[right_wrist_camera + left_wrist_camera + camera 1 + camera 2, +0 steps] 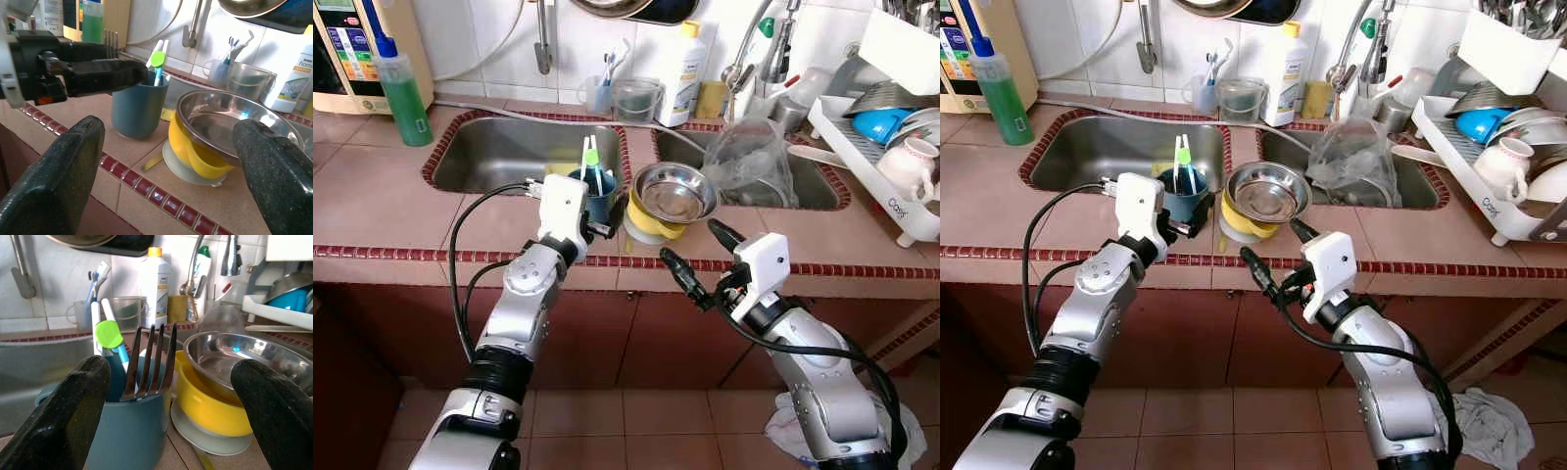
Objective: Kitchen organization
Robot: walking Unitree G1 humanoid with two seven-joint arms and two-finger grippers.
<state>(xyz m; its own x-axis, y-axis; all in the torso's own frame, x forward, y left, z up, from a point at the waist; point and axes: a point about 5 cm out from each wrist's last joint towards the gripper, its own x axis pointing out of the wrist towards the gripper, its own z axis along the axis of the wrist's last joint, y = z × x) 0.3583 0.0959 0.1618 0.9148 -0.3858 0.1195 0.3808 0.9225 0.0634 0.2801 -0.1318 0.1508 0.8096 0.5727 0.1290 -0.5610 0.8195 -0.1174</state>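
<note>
The left gripper picks up the steel fork by its head (147, 386) next, which stands up above the cup's rim, since the cup's side (128, 431) surrounds the fork's handle.
A blue cup (600, 198) holding a fork (149, 360) and green-and-white utensils stands on the tiled counter between the two sinks. My left gripper (593, 223) is open at the cup, its fingers (63, 416) wide apart on either side of it. Right beside the cup, a steel bowl (674, 193) sits in a yellow bowl (644, 219) on a white plate (210, 443). My right gripper (690, 242) is open over the counter's front edge, just short of the bowls, with nothing between its fingers.
A green soap bottle (403, 93) stands at the back left. A clear plastic bag (749, 162) lies in the right sink, and the left sink (504, 152) is behind the cup. A full dish rack (891, 137) is at the right. A cloth (1489, 421) lies on the floor.
</note>
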